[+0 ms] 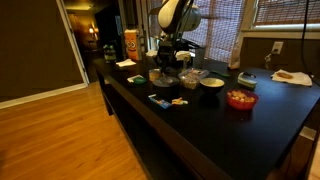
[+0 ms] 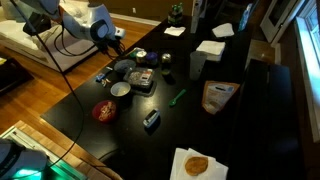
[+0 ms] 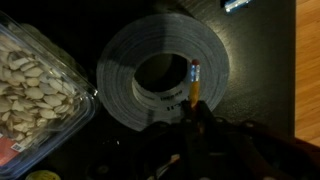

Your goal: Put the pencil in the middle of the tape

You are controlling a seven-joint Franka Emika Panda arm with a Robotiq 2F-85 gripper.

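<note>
My gripper needs to keep holding the pencil (image 3: 194, 88) and should first move about 5 cm down and about 2 cm outward, then let go. The pencil is above the ring of the tape, beside the hole, so it would fall onto the ring if I opened now.
In the wrist view the tape (image 3: 120, 75) is a wide grey ring with a dark hollow centre, lying flat on the black table. My gripper (image 3: 196, 118) is shut on the pencil (image 3: 194, 88), a thin yellow stick. Its eraser end points out over the ring's inner edge, at the right side of the hole. In both exterior views the gripper (image 1: 165, 57) (image 2: 113, 47) hangs just above the tape (image 1: 160, 76) (image 2: 124, 68) near the table's edge. The pencil is too small to make out there.
A clear tub of pale seeds (image 3: 30, 95) lies right beside the tape. A small blue item (image 3: 236, 5) sits beyond the tape. A pale bowl (image 1: 211, 82), a red bowl (image 1: 240, 99) and a green spoon (image 2: 177, 97) stand nearby. The table edge drops to wood floor (image 3: 308, 70).
</note>
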